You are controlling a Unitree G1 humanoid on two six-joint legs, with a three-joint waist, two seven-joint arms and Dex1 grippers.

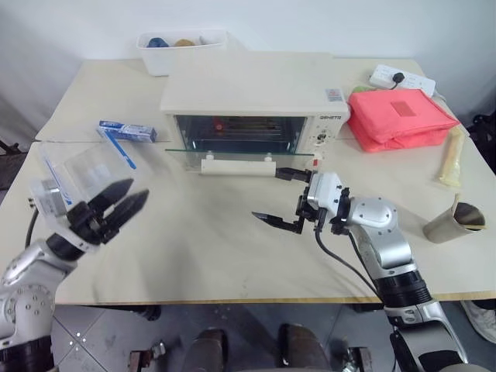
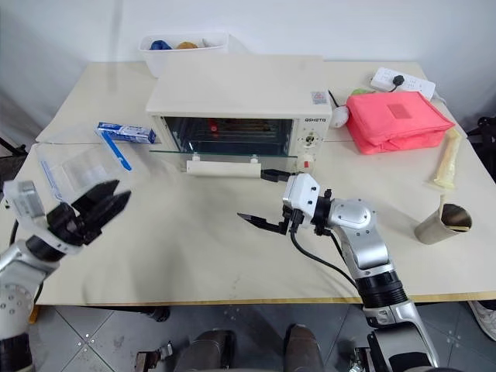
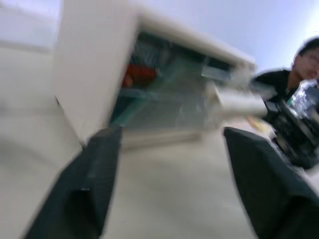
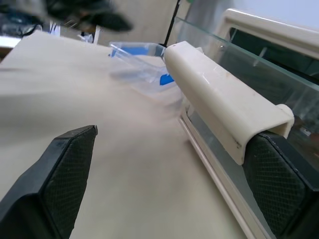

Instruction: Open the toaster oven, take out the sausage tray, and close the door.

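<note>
My right gripper is going to grab the tray's near edge (image 1: 242,140) next, which faces the open door, because the toaster oven's sides are close around the tray. Then it can take out the sausage tray.
The cream-white toaster oven (image 1: 248,89) stands at the middle back of the table. Its glass door (image 1: 232,151) hangs partly open, slanting, with the bar handle (image 1: 236,164) at the front. Inside sits the sausage tray (image 1: 240,139), dim behind the rack, with a red sausage (image 1: 221,122) showing. My right gripper (image 1: 267,194) is open just off the handle's right end, pointing left, one finger (image 4: 279,179) beside the handle's end (image 4: 224,119). My left gripper (image 1: 138,191) hovers over the table's left side, open and empty, pointing toward the oven (image 3: 99,74).
A white bin (image 1: 182,46) stands behind the oven. A blue box (image 1: 126,130) and a clear plastic piece (image 1: 85,167) lie at the left. At the right are a red pouch (image 1: 399,116), a power strip (image 1: 401,79) and an upright cup (image 1: 453,221).
</note>
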